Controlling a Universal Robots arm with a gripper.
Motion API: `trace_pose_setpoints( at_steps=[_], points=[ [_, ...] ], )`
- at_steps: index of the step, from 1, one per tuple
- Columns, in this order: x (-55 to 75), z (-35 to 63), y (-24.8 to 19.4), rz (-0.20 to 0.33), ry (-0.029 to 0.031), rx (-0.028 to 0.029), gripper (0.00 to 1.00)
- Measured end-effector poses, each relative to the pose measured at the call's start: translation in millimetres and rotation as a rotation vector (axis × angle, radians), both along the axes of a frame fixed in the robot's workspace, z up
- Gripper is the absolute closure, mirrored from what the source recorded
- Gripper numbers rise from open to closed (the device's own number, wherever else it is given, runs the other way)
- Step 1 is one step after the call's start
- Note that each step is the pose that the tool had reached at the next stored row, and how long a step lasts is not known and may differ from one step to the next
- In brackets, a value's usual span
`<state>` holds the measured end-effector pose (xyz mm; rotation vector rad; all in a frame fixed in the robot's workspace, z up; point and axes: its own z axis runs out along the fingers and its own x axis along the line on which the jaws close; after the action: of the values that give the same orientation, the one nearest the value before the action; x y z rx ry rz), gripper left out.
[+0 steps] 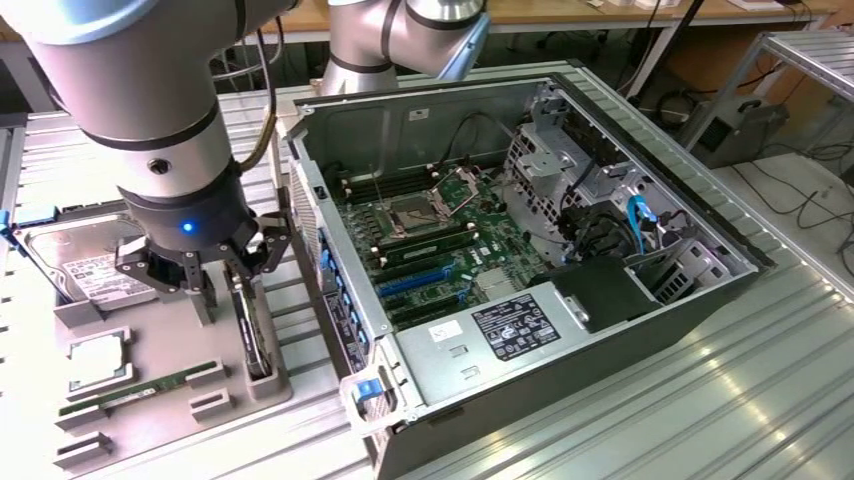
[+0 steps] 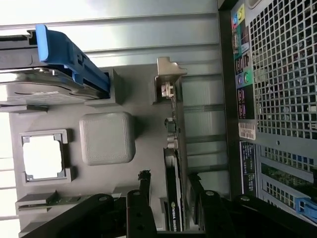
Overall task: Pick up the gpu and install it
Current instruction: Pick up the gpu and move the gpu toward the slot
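The tray's slot closes around the GPU's lower edge, so the robot's gripper will next grab the GPU by its exposed top edge point(image 1: 243, 300).
The gpu point(image 1: 251, 335) stands on edge in a slot of the grey holder tray point(image 1: 150, 322), at the exterior view's left of the open computer case point(image 1: 534, 250). It is a thin black card point(image 2: 174, 198) with its silvery bracket point(image 2: 168, 79) at one end. My gripper point(image 1: 224, 290) hangs right over it. In the wrist view the gripper point(image 2: 170, 191) is open, one finger point(image 2: 144, 186) on each side of the card, with a gap showing between each finger and the card. Nothing is held.
The tray also carries a silver hard drive point(image 1: 87, 262) with a blue clip point(image 2: 69, 54), a processor point(image 1: 96, 360) and a green memory stick point(image 1: 140, 388). Inside the case lie the motherboard and its blue expansion slots point(image 1: 414, 285). The case's rear grille point(image 2: 282, 64) is close beside the gripper.
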<state>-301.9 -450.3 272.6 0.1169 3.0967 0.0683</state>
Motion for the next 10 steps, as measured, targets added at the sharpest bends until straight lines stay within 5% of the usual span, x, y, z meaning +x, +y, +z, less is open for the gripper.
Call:
trace_pose_setpoints(
  at_steps=[10],
  points=[
    [1.6,-19.5,0.0,-0.012,-0.0008,0.0003,0.58]
  ],
)
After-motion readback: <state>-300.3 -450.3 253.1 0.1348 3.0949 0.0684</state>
